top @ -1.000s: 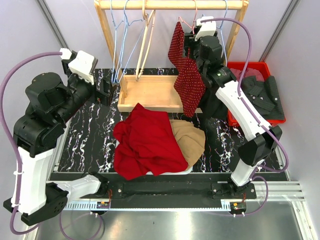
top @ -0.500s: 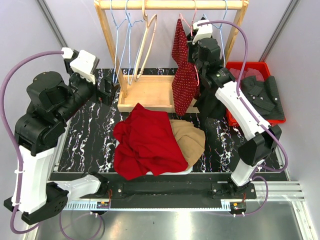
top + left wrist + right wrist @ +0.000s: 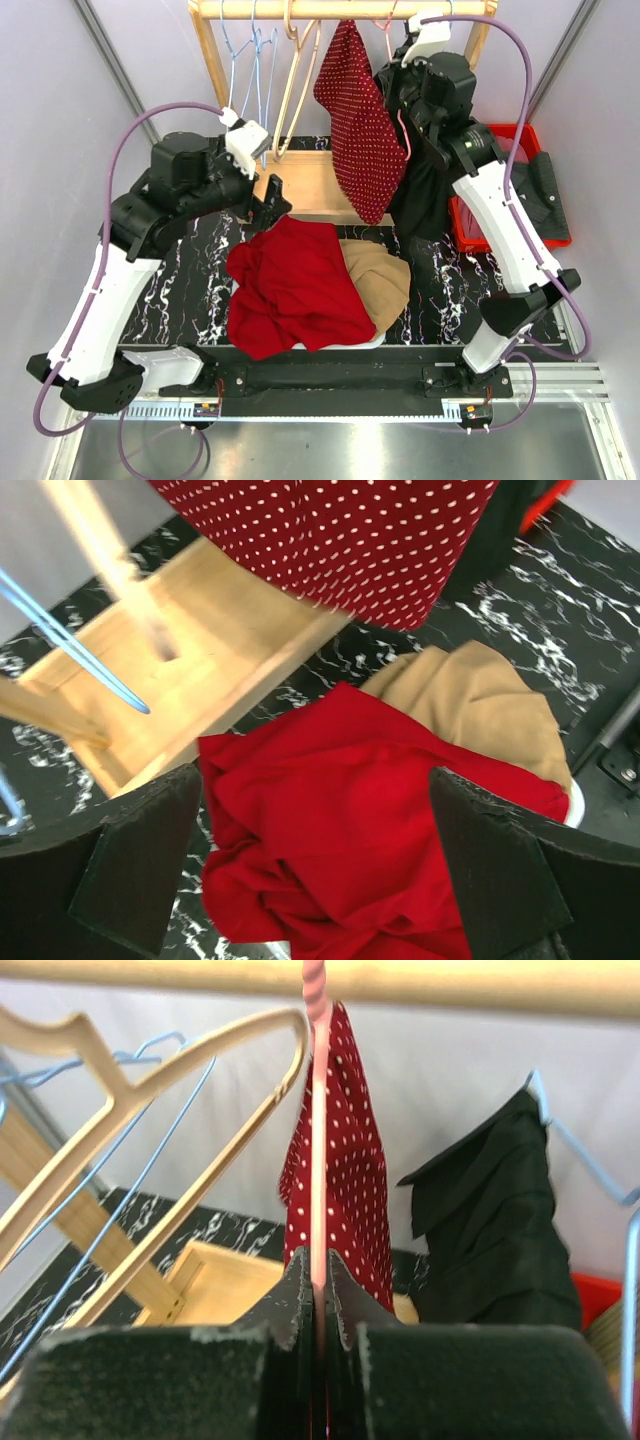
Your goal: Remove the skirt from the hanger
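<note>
I need to grab the skirt next with my left gripper by its side edge facing my left gripper, free of the pink hanger (image 3: 404, 132), to pull the dotted skirt off the hanger.
The skirt (image 3: 358, 130) is dark red with white dots and hangs from a pink hanger (image 3: 404, 132) hooked on the wooden rail (image 3: 340, 9). My right gripper (image 3: 395, 88) is just right of the skirt, high by the rail. In the right wrist view the right gripper (image 3: 318, 1272) is shut on the pink hanger (image 3: 319, 1140), with the skirt (image 3: 347, 1175) behind the wire. My left gripper (image 3: 276, 196) hovers open over the red garment, left of and below the skirt's hem. The left wrist view shows the left gripper (image 3: 315, 815) with nothing between its fingers and the skirt (image 3: 330, 540) at the top.
A red garment (image 3: 290, 285) lies over a tan one (image 3: 382, 275) on the marble table. The rack's wooden base (image 3: 300, 185) sits behind them. Blue wire hangers (image 3: 245, 60) and wooden hangers (image 3: 297, 70) hang on the left, a black garment (image 3: 425, 195) on the right. A red bin (image 3: 503, 195) holds dark clothes.
My right gripper has shut on the pink hanger and risen toward the rail, swinging the skirt up and left. The left arm has moved in from the far left to above the red garment.
</note>
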You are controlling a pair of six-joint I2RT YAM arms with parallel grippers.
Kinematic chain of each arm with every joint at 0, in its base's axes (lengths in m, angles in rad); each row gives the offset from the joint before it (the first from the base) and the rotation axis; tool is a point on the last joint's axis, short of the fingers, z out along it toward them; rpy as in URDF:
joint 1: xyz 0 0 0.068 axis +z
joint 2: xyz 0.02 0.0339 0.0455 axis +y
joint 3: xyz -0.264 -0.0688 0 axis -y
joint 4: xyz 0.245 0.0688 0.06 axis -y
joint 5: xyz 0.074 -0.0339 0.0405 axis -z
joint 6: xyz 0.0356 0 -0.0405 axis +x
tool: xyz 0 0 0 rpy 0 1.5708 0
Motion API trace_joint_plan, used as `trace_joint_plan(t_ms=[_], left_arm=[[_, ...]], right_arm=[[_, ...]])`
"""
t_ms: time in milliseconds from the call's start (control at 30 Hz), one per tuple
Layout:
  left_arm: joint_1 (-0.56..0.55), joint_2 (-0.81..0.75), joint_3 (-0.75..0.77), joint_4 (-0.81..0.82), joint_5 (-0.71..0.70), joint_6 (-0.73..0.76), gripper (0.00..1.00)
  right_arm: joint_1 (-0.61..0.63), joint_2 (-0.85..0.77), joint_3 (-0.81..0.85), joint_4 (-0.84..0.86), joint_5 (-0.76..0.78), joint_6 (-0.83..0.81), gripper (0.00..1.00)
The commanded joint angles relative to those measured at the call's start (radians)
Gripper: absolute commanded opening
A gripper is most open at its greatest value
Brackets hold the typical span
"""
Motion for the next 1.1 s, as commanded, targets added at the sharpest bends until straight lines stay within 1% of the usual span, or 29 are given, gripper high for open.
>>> trace_joint_plan(t_ms=[0, 33, 67, 133, 167, 233, 333, 567, 733, 1067], left_arm=[[-0.036, -0.007, 0.016, 0.062, 0.063, -0.003, 0.99], [-0.046, 0.001, 0.022, 0.064, 0.075, -0.008, 0.99], [-0.064, 0.025, 0.027, 0.065, 0.083, -0.009, 0.99], [-0.091, 0.055, 0.034, 0.068, 0.094, -0.003, 0.99], [-0.127, 0.085, 0.033, 0.068, 0.089, 0.004, 0.99], [-0.179, 0.119, 0.034, 0.068, 0.071, 0.028, 0.99], [-0.216, 0.208, 0.062, 0.076, 0.068, 0.014, 0.99], [-0.288, 0.348, 0.214, 0.084, 0.062, 0.008, 0.99], [-0.328, 0.4, 0.255, 0.101, 0.02, 0.011, 0.99], [-0.339, 0.458, 0.298, 0.131, 0.076, 0.021, 0.99]], right_arm=[[-0.005, -0.141, -0.099, 0.152, -0.052, 0.103, 0.0], [-0.005, -0.179, -0.131, 0.158, -0.071, 0.123, 0.0], [-0.005, -0.198, -0.201, 0.164, -0.078, 0.14, 0.0], [-0.005, -0.247, -0.257, 0.171, -0.104, 0.193, 0.0], [-0.005, -0.264, -0.298, 0.173, -0.114, 0.209, 0.0], [-0.005, -0.307, -0.329, 0.167, -0.144, 0.247, 0.0], [-0.002, -0.371, -0.389, 0.153, -0.187, 0.295, 0.0], [0.004, -0.488, -0.432, 0.124, -0.249, 0.342, 0.0], [0.004, -0.525, -0.431, 0.112, -0.289, 0.362, 0.0], [0.007, -0.546, -0.457, 0.158, -0.373, 0.468, 0.0]])
